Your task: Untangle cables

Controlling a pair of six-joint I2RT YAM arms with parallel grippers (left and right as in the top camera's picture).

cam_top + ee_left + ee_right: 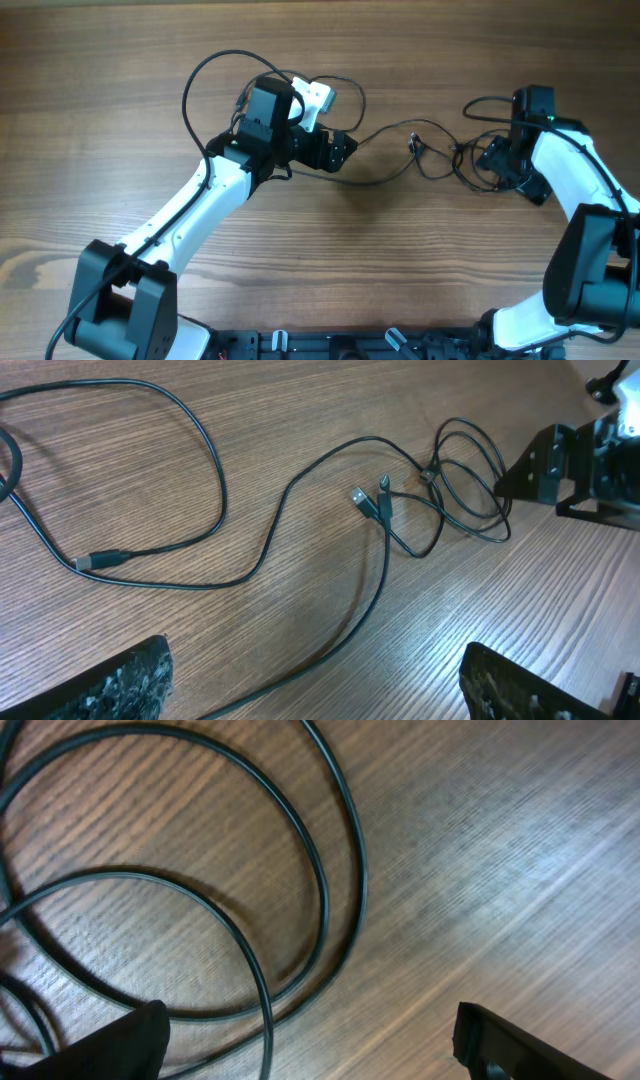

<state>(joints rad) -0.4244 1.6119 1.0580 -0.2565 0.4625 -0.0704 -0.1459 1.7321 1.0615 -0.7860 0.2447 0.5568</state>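
Note:
The right gripper isn't ready to close on the black cable yet and needs to go lower first, as the cable's looped piece (263, 997) lies on the tabletop below both open fingers.
Thin black cables (415, 145) lie on the wooden table between my two arms, with small plugs near the middle and loose loops (468, 172) on the right. In the left wrist view the two plugs (368, 501) lie side by side, the loops (470, 485) lie beyond them, and another plug end (100, 560) lies at the left. My left gripper (345, 148) is open high over the table; one strand runs below its fingers (315, 685), untouched. My right gripper (492, 160) is open over the loops (300, 850), with a strand near its left finger (310, 1040).
The thicker black arm wire (188, 100) arcs above the left arm. The right gripper (560, 465) shows in the left wrist view just beyond the loops. Bare wooden table (150, 60) surrounds the cables.

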